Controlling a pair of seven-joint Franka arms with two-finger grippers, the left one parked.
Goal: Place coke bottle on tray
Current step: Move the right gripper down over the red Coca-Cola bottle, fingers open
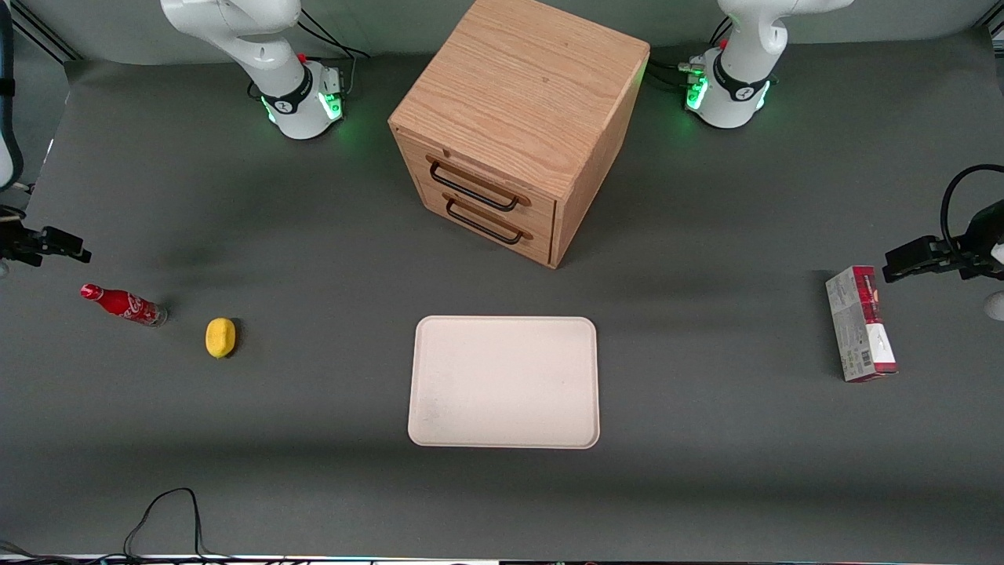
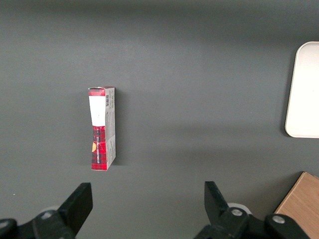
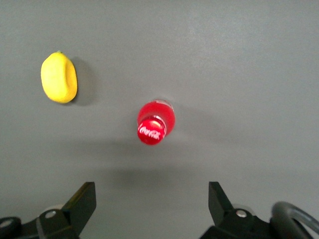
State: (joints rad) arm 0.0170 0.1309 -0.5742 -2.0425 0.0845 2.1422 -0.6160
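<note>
The robot's gripper should next grab the bottle by its red cap [image 1: 91, 292], so it can put the coke bottle on the tray [image 1: 503, 382].
The coke bottle [image 1: 123, 304] stands upright on the dark table at the working arm's end; it is slim and red with white script. In the right wrist view I look down on its red cap [image 3: 152, 129]. My gripper [image 1: 63, 246] hangs above the table, a little farther from the front camera than the bottle. The gripper [image 3: 151, 199] is open and holds nothing, its dark fingertips [image 3: 84, 196] wide apart, and the bottle is clear of them. The tray [image 1: 503, 382] is cream-white and bare; it lies flat mid-table in front of the drawer cabinet, well away from the bottle.
A yellow lemon [image 1: 220, 337] lies beside the bottle, toward the tray, and shows in the wrist view [image 3: 59, 77]. The wooden drawer cabinet [image 1: 510, 125] stands farther back at the middle. A red-and-grey carton [image 1: 860, 323] lies toward the parked arm's end.
</note>
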